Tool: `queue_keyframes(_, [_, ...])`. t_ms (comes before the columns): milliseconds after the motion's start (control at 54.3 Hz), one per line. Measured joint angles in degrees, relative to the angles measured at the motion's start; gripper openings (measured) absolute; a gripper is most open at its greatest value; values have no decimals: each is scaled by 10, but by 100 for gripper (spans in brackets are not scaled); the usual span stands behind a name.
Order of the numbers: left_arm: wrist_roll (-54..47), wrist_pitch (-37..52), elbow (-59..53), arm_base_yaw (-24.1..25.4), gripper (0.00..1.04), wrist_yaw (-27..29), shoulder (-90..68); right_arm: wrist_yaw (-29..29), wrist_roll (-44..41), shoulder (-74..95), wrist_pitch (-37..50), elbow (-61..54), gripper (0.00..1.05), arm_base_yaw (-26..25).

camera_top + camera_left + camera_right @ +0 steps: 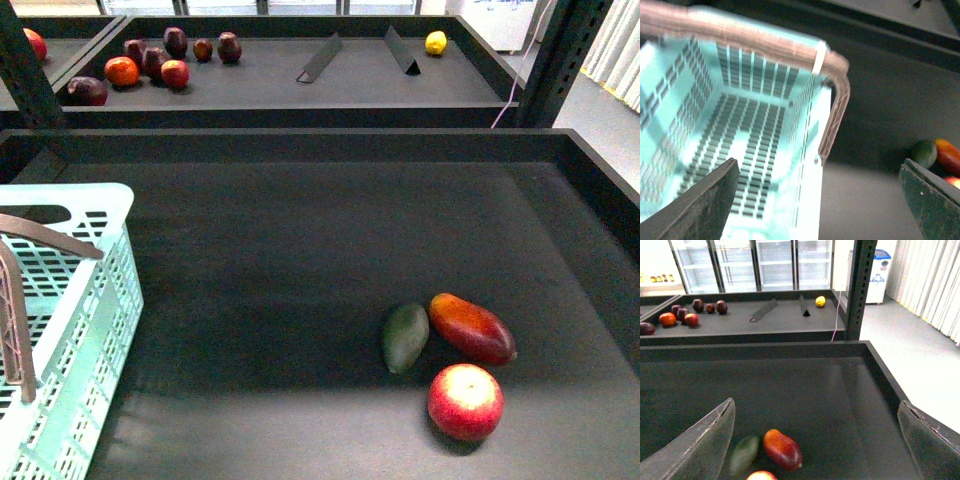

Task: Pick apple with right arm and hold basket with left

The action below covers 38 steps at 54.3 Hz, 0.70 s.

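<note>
I will next grip the basket's brown-grey handle (785,52) with my left gripper, to hold the basket for the apple.
The apple (465,401), red with a pale patch, lies on the dark tray floor at the front right, beside a red-orange mango (472,328) and a dark green oval fruit (405,337). In the right wrist view only the apple's top (761,475) shows at the picture's edge, and my right gripper (817,440) hangs open above the tray with nothing between its fingers. The mint-blue basket (75,330) stands at the front left, handle (50,237) up. My left gripper (822,197) is open over the basket's rim (807,200), with the brown handle (832,115) just beyond. Neither arm shows in the front view.
The near tray has raised black walls (600,185). A farther tray holds several red and dark fruits (150,62), a yellow fruit (436,42) and two black dividers (320,58). A dark upright post (560,60) stands at the right, with pale floor beyond.
</note>
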State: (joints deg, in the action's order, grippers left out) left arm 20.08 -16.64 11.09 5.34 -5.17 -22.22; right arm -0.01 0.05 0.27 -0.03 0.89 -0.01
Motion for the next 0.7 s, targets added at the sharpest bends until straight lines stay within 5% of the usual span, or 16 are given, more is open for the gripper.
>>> queue_keyframes(295, [189,165,72,90,98,-131,-248,0,0,0,0,0,96,0])
queue_keyframes(700, [350,393,165,104,98,-117,-596,0,0,0,0,0,96,0])
